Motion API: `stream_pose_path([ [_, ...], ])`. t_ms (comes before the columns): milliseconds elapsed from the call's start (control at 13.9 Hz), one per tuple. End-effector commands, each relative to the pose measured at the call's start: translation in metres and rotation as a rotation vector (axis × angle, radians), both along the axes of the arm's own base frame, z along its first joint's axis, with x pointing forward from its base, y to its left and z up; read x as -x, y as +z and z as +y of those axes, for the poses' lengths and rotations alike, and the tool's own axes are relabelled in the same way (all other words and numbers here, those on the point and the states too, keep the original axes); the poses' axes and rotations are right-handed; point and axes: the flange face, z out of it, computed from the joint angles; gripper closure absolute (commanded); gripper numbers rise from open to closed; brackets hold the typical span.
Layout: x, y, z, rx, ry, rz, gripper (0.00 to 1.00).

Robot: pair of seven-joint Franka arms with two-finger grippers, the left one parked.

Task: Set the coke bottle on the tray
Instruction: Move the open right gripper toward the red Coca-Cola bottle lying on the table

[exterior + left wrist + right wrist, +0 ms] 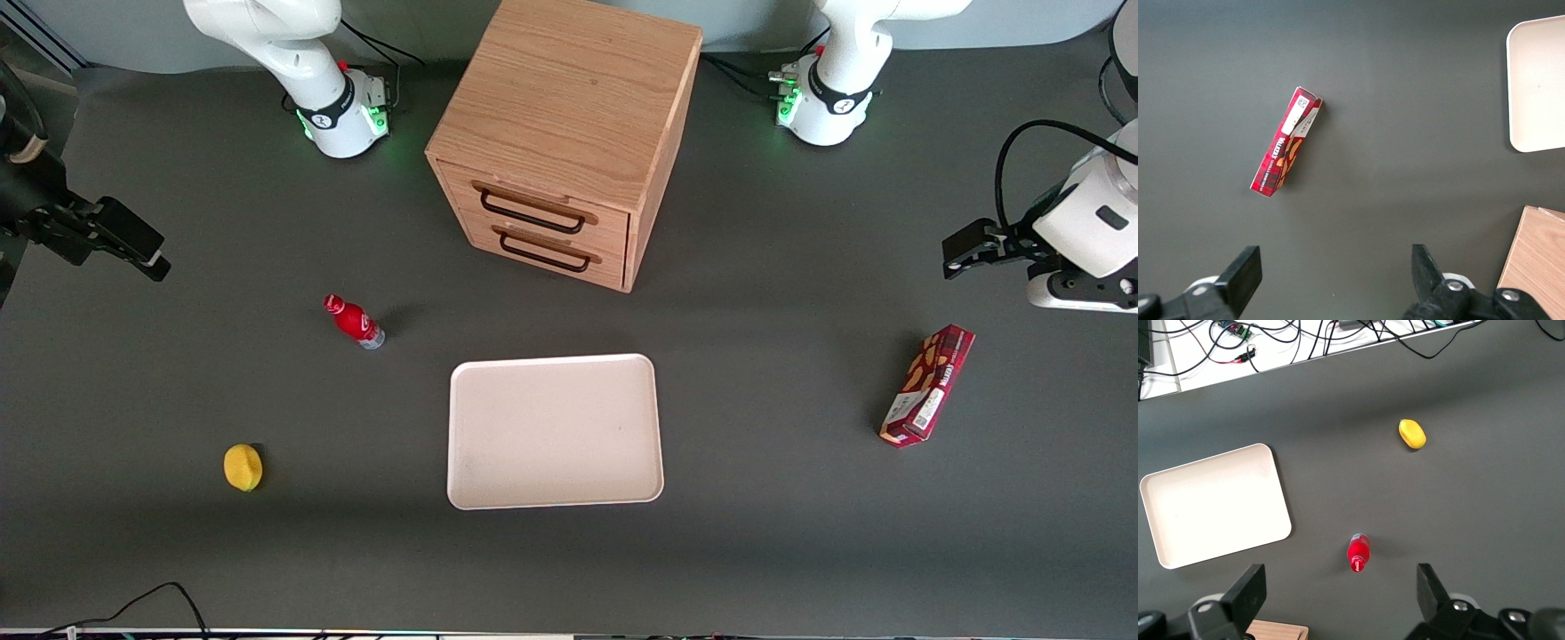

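The coke bottle should go on the tray (556, 431), so my gripper should grab it by its red cap (333, 303).
The coke bottle (354, 322), small and red with a red cap and clear base, stands on the dark table between the tray and the working arm's end. It also shows in the right wrist view (1358, 552). The pale pinkish-cream tray (556, 431) lies flat and bare, nearer the front camera than the drawer cabinet; it also shows in the right wrist view (1215, 503). My right gripper (147, 253) hangs high over the working arm's end of the table, well apart from the bottle. In its wrist view the gripper (1340, 597) is open wide and empty.
A wooden two-drawer cabinet (560, 133) stands farther from the front camera than the tray, drawers shut. A yellow lemon (243, 467) lies nearer the front camera than the bottle. A dark red snack box (927, 385) lies toward the parked arm's end.
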Motion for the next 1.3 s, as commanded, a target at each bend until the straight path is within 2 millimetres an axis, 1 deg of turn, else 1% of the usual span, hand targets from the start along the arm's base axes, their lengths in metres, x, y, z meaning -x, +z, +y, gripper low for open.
stream_pose_path([
  [0, 0.003, 0.010, 0.002, -0.040, -0.028, 0.002, 0.00],
  [288, 0.003, 0.006, 0.009, -0.044, -0.040, 0.014, 0.00],
  [505, 0.004, 0.001, 0.009, -0.039, -0.037, 0.037, 0.00],
  [649, 0.003, -0.013, 0.011, -0.034, -0.040, 0.084, 0.00],
  [793, 0.001, -0.037, 0.016, -0.026, -0.032, 0.135, 0.00],
  [937, -0.006, -0.069, 0.023, -0.073, -0.022, 0.180, 0.00],
  [1081, -0.015, -0.117, 0.025, -0.090, -0.020, 0.186, 0.00],
  [1225, -0.017, -0.166, 0.029, -0.089, -0.022, 0.174, 0.00],
])
